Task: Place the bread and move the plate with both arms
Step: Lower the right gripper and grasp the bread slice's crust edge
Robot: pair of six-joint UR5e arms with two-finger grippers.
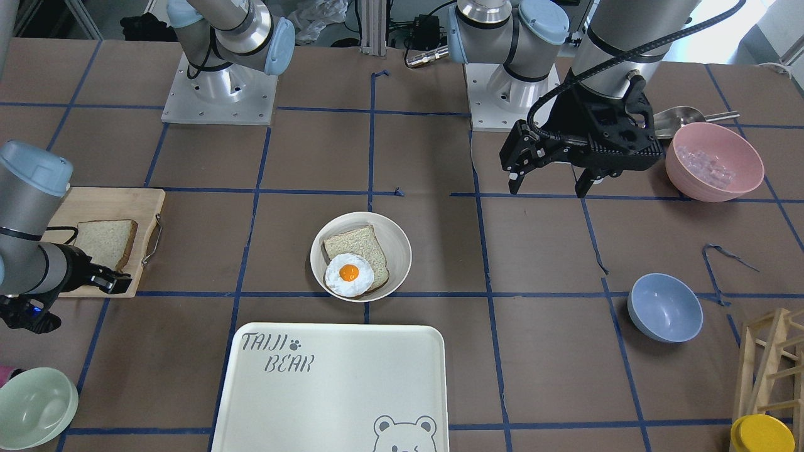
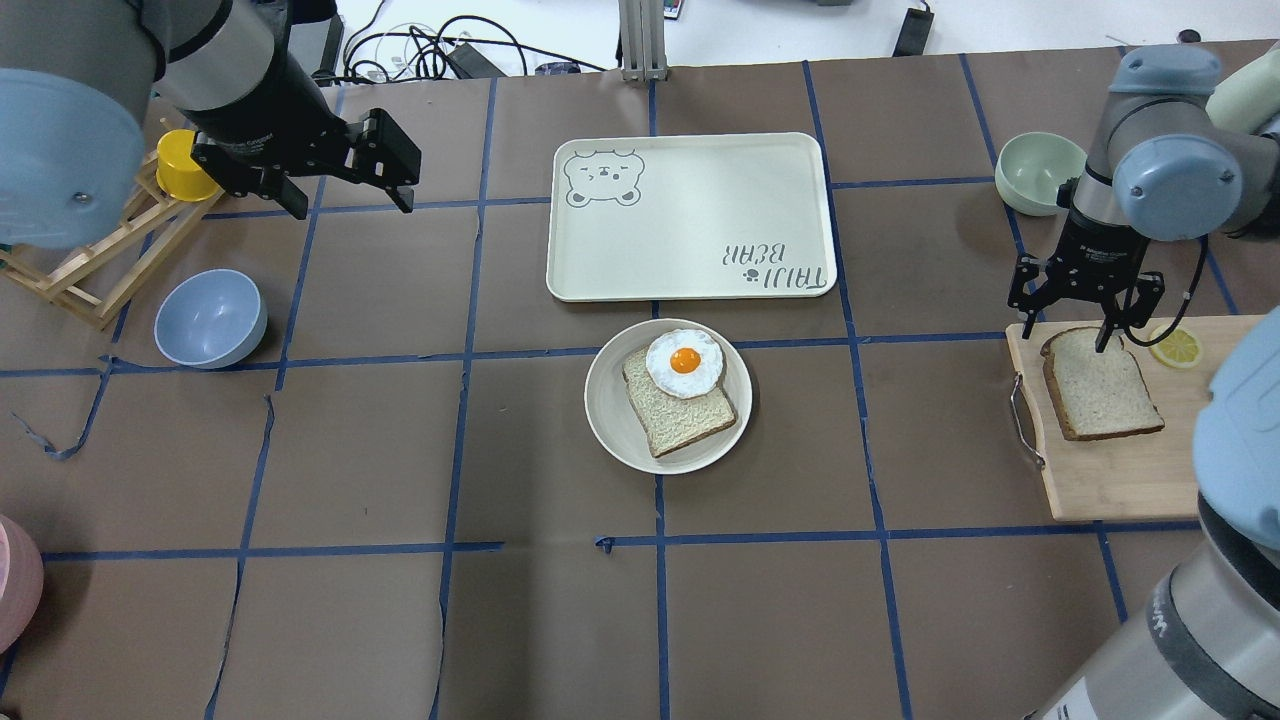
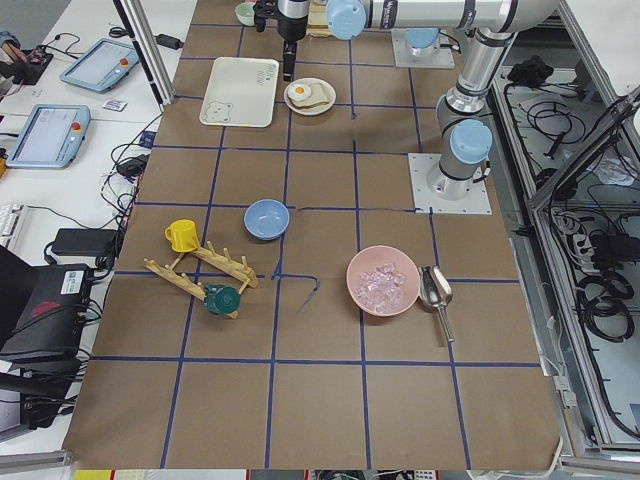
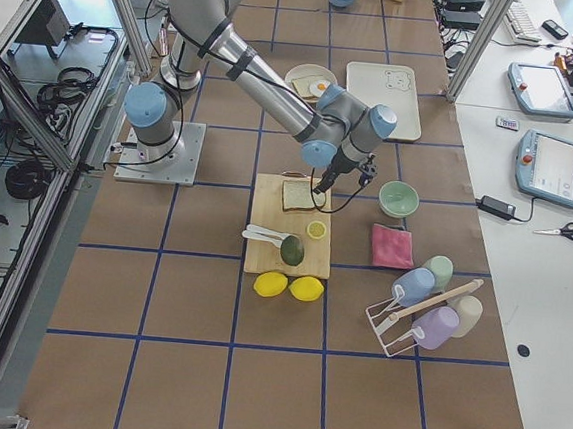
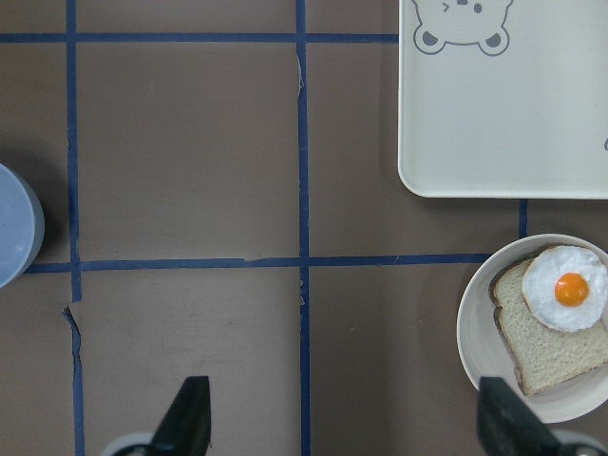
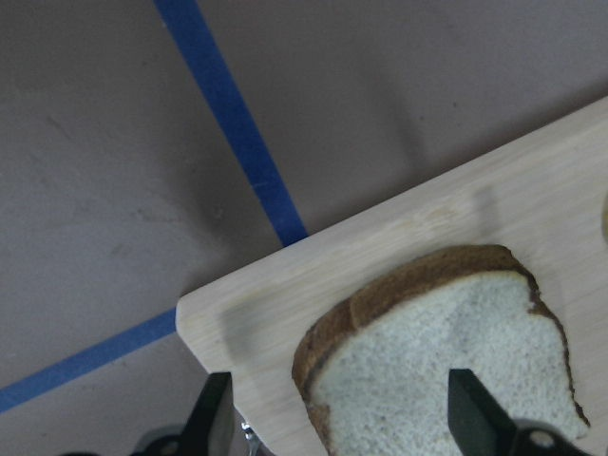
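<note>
My right gripper should grab the bread by its crust edge (image 1: 129,247) next, to put it on top of the fried egg (image 1: 348,274) on the plate.
The bread (image 2: 1100,395), a dark-crusted slice, lies on a wooden cutting board (image 2: 1120,480) at the right; it also shows in the front view (image 1: 107,242). My right gripper (image 2: 1075,325) is open, low over the slice's far edge. In the right wrist view its fingertips (image 6: 470,404) straddle the bread's (image 6: 446,351) corner. The plate (image 2: 610,420) sits mid-table and holds another slice topped by a fried egg (image 2: 684,362). My left gripper (image 2: 345,195) is open and empty, high above the table's left side, far from the plate (image 5: 475,342).
A cream bear-print tray (image 2: 690,215) lies just beyond the plate. A green bowl (image 2: 1035,170) and a lemon slice (image 2: 1177,347) are near the right gripper. A blue bowl (image 2: 210,318), a wooden rack with a yellow cup (image 2: 180,165) and a pink bowl (image 1: 713,162) are on the left side.
</note>
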